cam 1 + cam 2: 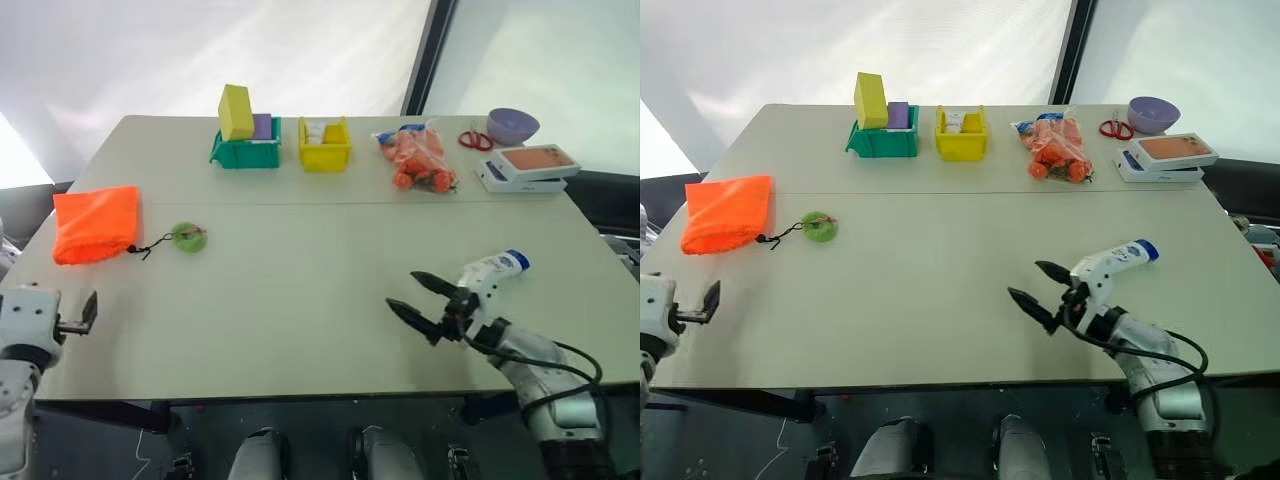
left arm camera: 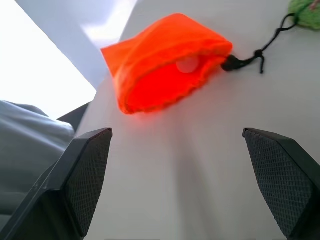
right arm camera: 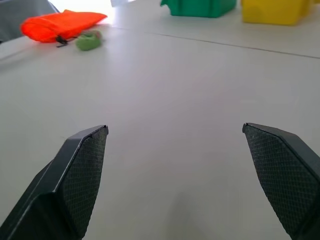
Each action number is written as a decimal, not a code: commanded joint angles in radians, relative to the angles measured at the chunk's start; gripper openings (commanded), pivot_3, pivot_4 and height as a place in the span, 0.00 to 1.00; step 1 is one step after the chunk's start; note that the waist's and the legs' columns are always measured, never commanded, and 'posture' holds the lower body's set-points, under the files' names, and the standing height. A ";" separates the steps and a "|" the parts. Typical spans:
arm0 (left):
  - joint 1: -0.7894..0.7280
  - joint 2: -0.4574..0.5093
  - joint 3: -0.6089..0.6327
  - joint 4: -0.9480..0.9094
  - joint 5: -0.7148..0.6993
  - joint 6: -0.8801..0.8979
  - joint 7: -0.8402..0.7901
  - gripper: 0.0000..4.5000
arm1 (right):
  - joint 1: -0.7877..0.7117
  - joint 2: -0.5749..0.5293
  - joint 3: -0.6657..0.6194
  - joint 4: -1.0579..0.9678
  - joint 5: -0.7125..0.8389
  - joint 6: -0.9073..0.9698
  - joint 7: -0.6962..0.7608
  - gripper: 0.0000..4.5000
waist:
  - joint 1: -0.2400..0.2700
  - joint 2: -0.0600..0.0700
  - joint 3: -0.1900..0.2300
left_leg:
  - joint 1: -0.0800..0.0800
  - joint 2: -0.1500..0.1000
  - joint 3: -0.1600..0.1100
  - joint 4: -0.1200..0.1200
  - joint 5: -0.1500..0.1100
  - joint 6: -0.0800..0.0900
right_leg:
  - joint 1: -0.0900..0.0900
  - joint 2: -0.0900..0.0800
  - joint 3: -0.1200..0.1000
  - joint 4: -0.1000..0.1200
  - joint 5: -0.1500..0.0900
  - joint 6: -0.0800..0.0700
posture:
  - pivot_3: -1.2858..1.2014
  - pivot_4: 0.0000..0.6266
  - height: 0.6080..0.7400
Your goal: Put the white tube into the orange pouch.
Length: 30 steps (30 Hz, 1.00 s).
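Note:
The left gripper will next grab the orange pouch by its open hem [image 2: 162, 104], since the hem of the slack cloth stands up off the table.
The white tube [image 1: 497, 268] with its blue cap lies on the table [image 1: 300, 290] near the right edge. Its near end is hidden behind my right hand. My right gripper [image 1: 401, 288] is open and empty, just left of the tube and pointing toward the table's middle. The orange pouch [image 1: 95, 222] lies flat at the far left, its black cord running to a thick, fuzzy green lump [image 1: 187, 236]. My left gripper [image 2: 176, 131] is open and empty at the table's near left corner, facing the orange pouch [image 2: 165, 60] a short way ahead.
Along the back stand a green bin [image 1: 245, 152] with yellow and purple blocks, a yellow bin [image 1: 324, 147], a clear bag of orange items [image 1: 420, 160], red scissors [image 1: 475, 140], a purple bowl [image 1: 512, 125] and two flat white boxes, stacked [image 1: 530, 165].

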 commanded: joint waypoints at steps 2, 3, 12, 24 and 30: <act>-0.100 0.064 -0.054 0.126 0.083 -0.039 0.043 1.00 | -0.015 0.027 0.061 -0.053 -0.006 -0.007 -0.002 0.99 | 0.000 -0.001 0.000 | 0.000 0.000 0.000 0.000 0.000 0.000 | 0.000 0.000 0.000 0.000 0.000 0.000 | 0.52 0.24 1.00; -0.131 0.080 -0.074 0.165 0.105 -0.043 0.054 1.00 | -0.017 0.037 0.073 -0.048 -0.010 -0.011 -0.004 0.99 | 0.000 -0.001 0.000 | 0.000 0.000 0.000 0.000 0.000 0.000 | 0.000 0.000 0.000 0.000 0.000 0.000 | 0.52 0.24 1.00; -0.389 0.159 -0.240 0.511 0.241 -0.141 0.152 1.00 | -0.024 0.083 0.111 -0.049 -0.034 -0.026 -0.035 0.99 | -0.001 -0.003 -0.001 | 0.000 0.000 0.001 0.000 0.000 0.000 | -0.001 0.000 -0.001 0.003 0.001 0.001 | 0.52 0.24 1.00; -0.711 0.182 -0.376 0.972 0.294 -0.232 0.266 0.87 | 0.002 0.084 0.104 -0.071 -0.047 -0.038 -0.073 1.00 | -0.003 -0.009 -0.005 | 0.000 0.000 0.003 0.001 0.002 0.003 | 0.002 0.001 -0.002 0.004 0.003 0.004 | 0.52 0.24 1.00; -0.737 0.184 -0.386 1.036 0.277 -0.266 0.255 0.24 | 0.024 0.076 0.097 -0.093 -0.048 -0.039 -0.093 1.00 | -0.003 -0.009 -0.005 | 0.000 0.000 0.003 0.001 0.002 0.003 | 0.003 0.004 -0.002 0.005 0.003 0.005 | 0.52 0.24 1.00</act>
